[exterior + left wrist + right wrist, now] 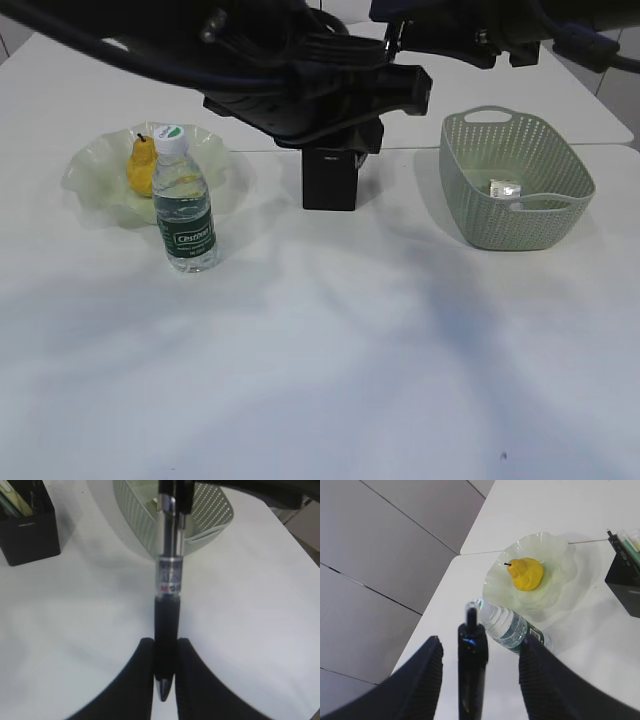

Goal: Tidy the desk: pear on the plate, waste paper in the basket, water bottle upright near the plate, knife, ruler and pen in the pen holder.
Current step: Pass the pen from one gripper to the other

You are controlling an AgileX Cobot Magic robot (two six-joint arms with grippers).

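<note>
My right gripper should grab the pen by its loose end (472, 625) next, because my left gripper stays closed around the pen's grip.
A pen (167, 615) with a clear barrel and black grip hangs above the table, and my left gripper (165, 642) is shut on its grip, tip toward the camera. Its far end (472, 655) stands between the spread fingers of my right gripper (481, 647), which is open and not touching it. The yellow pear (141, 165) lies on the pale green plate (90, 170). Beside the plate the water bottle (184, 215) stands upright. Waste paper (506, 187) lies in the green basket (470, 215). Long items stick out of the black pen holder (329, 180); I cannot tell knife from ruler.
Both arms crowd the space above the pen holder at the back middle in the exterior view and hide the grippers there. The table edge and a grey floor show at the left of the right wrist view.
</note>
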